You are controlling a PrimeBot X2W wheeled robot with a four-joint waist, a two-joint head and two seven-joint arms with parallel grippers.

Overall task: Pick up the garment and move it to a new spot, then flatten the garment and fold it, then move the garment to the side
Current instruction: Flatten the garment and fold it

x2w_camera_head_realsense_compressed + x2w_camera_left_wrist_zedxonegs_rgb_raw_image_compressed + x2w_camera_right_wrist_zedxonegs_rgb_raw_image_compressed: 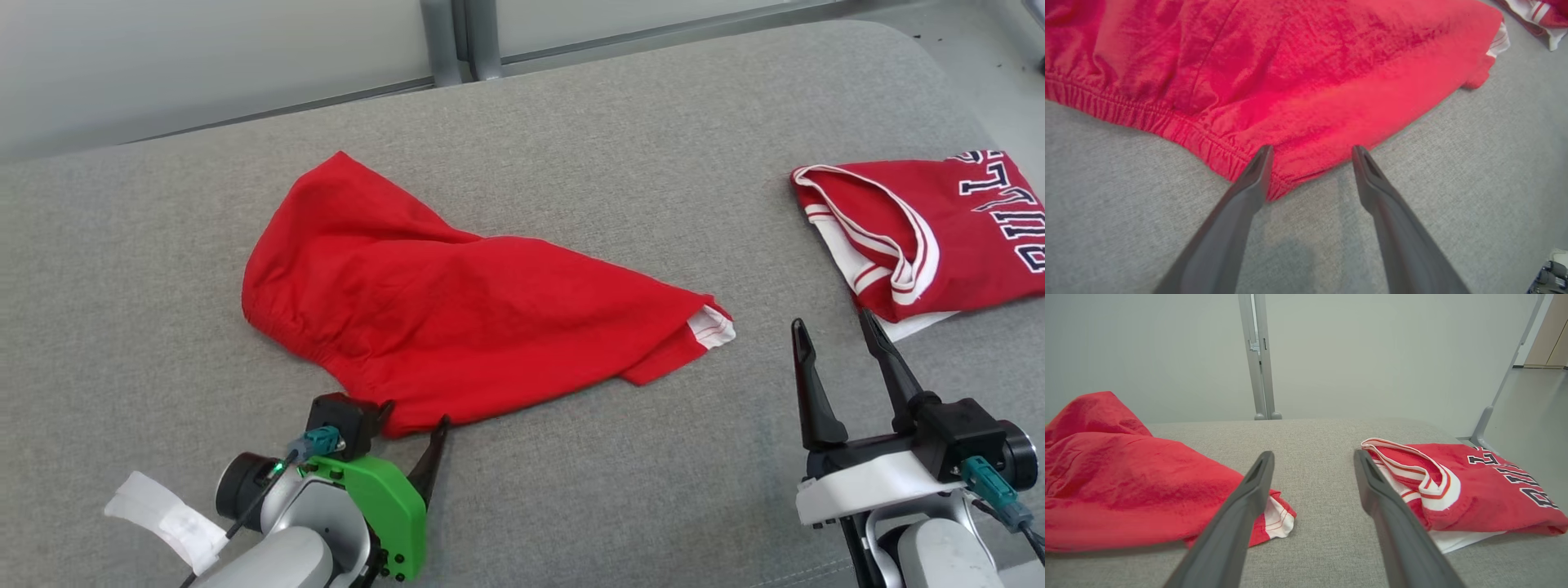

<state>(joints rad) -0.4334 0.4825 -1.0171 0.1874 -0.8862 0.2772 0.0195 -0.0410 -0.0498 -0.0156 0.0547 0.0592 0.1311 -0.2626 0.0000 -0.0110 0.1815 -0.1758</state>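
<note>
The waistband corner of the garment is gathered and sticks out narrow, while the rest of the cloth lies spread wide. So my left gripper will pinch the garment by that corner next.
The garment is a pair of red shorts with white side stripes and an elastic waistband. It lies loosely crumpled in the middle of the grey padded surface. My left gripper is open at the garment's near corner. In the left wrist view the left gripper has its fingertips over the waistband end of the garment, gripping nothing. My right gripper is open and empty at the near right, just right of the garment's white-trimmed leg hem. In the right wrist view the right gripper points between the garment and a jersey.
A folded red jersey with white trim and dark lettering lies at the right edge, just beyond my right gripper; the same jersey fills the right of the right wrist view. Metal posts and a pale wall stand behind the surface.
</note>
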